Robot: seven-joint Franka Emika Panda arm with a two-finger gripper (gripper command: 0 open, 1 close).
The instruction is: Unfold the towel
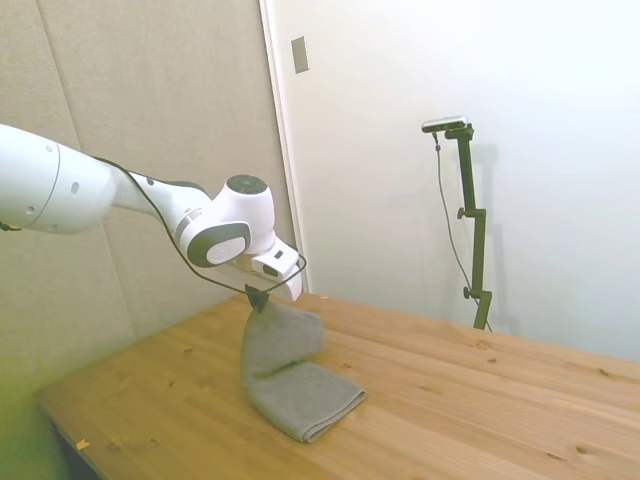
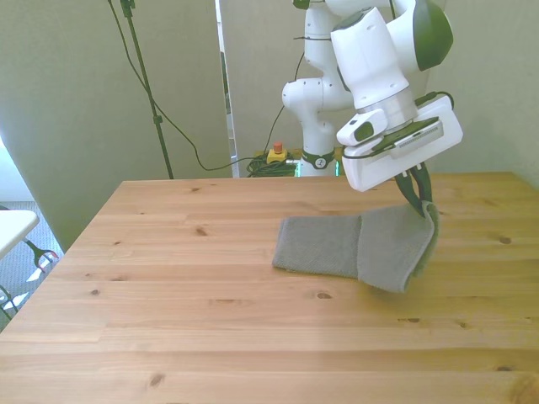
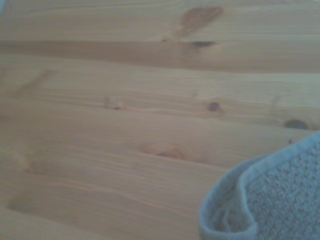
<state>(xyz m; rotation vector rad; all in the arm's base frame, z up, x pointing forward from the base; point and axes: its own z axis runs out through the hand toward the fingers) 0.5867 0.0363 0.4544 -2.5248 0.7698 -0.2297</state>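
Observation:
That raised edge (image 1: pixel 283 309) is high above the fold, so it's too early to let go. My gripper should keep holding the towel and move about 6 cm down and about 6 cm across, away from the half already lying flat, until its edge lies on the tabletop beyond the fold (image 1: pixel 224 360).
The gray towel (image 2: pixel 354 248) lies partly on the wooden table (image 2: pixel 185 278), with one end lifted. My gripper (image 2: pixel 421 202) is shut on that raised edge at the front view's right, and the held flap hangs down in a fold below it. In the side view the towel (image 1: pixel 290 375) rises from the table up to the gripper (image 1: pixel 256 300), with its lower layer lying flat toward the camera. A hemmed corner of the towel (image 3: pixel 270 200) fills one corner of the wrist view, over bare wood.
The table's edge (image 2: pixel 522 181) runs close to the gripper on the front view's right. Behind the table stand beige panels (image 2: pixel 76 93) with a thin black pole and cable (image 2: pixel 147 93).

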